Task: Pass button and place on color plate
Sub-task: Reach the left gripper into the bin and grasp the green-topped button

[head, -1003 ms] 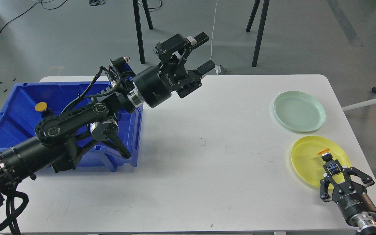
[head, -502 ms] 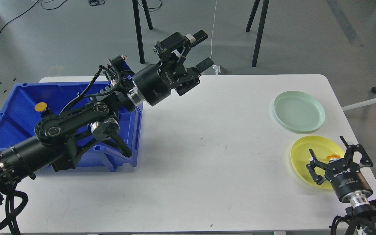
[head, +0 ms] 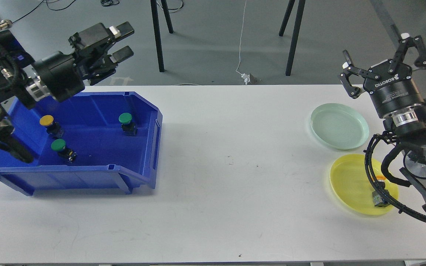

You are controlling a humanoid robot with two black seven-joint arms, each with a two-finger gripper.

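Note:
My left gripper takes hold of the green button beside the yellow one by its end with the cap next. This leaves the green button's block free for the pass.
A blue bin at the table's left holds a yellow-capped button and two green-capped buttons. A yellow plate at the right front holds an orange-capped button lying on its side, partly behind my right arm's cable. A pale green plate behind it holds nothing. My left gripper is open and empty, raised behind the bin's back right. My right gripper is open and empty, raised behind the green plate.
The white table spans the view. Black stand legs and a white cable stand on the floor behind it. My right arm's elbow and cables hang over the table's right edge beside the yellow plate.
My right gripper let go of the orange button on the yellow plate and rose up and back. My left arm swung left out of the bin, uncovering the two green buttons.

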